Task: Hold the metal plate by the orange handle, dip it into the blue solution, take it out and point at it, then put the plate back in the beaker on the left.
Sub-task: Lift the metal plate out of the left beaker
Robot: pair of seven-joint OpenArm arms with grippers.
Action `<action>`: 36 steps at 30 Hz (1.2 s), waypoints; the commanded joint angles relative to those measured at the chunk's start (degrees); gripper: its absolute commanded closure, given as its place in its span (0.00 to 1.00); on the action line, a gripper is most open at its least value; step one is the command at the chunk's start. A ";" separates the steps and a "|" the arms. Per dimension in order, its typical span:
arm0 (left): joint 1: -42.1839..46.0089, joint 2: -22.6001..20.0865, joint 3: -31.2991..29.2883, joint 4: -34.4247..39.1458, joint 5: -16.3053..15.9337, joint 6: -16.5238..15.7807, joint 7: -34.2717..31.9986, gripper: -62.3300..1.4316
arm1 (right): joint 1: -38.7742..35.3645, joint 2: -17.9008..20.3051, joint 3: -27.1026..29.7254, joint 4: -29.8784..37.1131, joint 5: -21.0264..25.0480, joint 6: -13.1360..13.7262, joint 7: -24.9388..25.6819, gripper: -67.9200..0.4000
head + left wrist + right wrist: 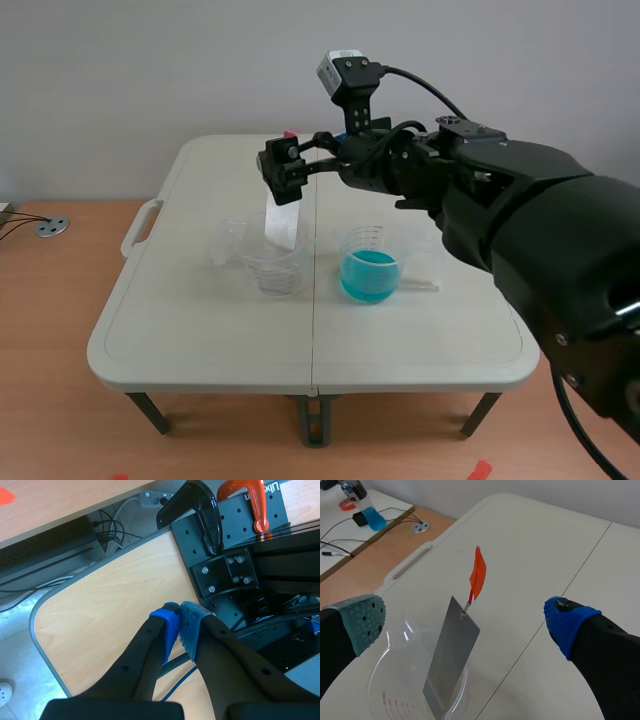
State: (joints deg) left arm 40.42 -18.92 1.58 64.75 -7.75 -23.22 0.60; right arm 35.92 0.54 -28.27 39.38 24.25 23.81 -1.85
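My right gripper picks up the plate by its orange handle (478, 576) next, to dip the metal plate into the blue solution.
The grey metal plate (283, 225) stands tilted in the clear left beaker (276, 268), and its orange handle (290, 134) sticks up behind my right gripper (284, 172). In the right wrist view the plate (451, 652) leans in the beaker (390, 687), with the orange handle (478, 576) on a thin wire at its top. My right gripper (465, 616) is open, one finger on each side of the plate's upper end, touching nothing. The beaker of blue solution (370, 272) stands to the right. My left gripper (180, 626) is shut on nothing, away from the table.
A clear handle sticks out on the left of the plate's beaker. A clear handle (425, 265) sits on the right of the blue solution's beaker. The white folding table (200, 340) has a handle at its left edge. Under the left gripper are a wooden desk (105, 605) and clamps (250, 500).
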 commanded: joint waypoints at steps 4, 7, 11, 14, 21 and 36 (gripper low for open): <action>0.33 -0.15 0.02 0.85 -0.33 -0.52 -0.55 0.93 | 5.81 -2.84 -0.94 -4.61 0.11 0.26 1.14 0.02; 0.33 -0.15 0.02 0.85 -0.33 -0.52 -0.52 0.93 | 8.04 -4.26 -1.53 -7.76 -0.33 0.28 1.33 0.02; 0.33 -0.15 0.02 0.85 -0.33 -0.52 -0.52 0.93 | 9.97 -5.77 -1.60 -10.54 -1.14 0.26 1.36 0.02; 0.33 -0.15 0.02 0.85 -0.33 -0.52 -0.52 0.93 | 10.62 -6.47 -1.60 -11.98 -1.79 0.26 2.01 0.02; 0.33 -0.15 0.02 0.85 -0.33 -0.52 -0.52 0.93 | 10.91 -6.73 -1.60 -12.98 -2.16 0.26 2.16 0.05; 0.33 -0.15 0.02 0.85 -0.33 -0.52 -0.52 0.93 | 10.91 -6.73 -1.60 -12.98 -3.04 0.00 2.69 0.38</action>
State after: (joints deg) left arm 40.42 -18.92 1.58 64.75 -7.73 -23.22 0.62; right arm 44.88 -6.02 -29.80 25.50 20.60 23.81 -0.08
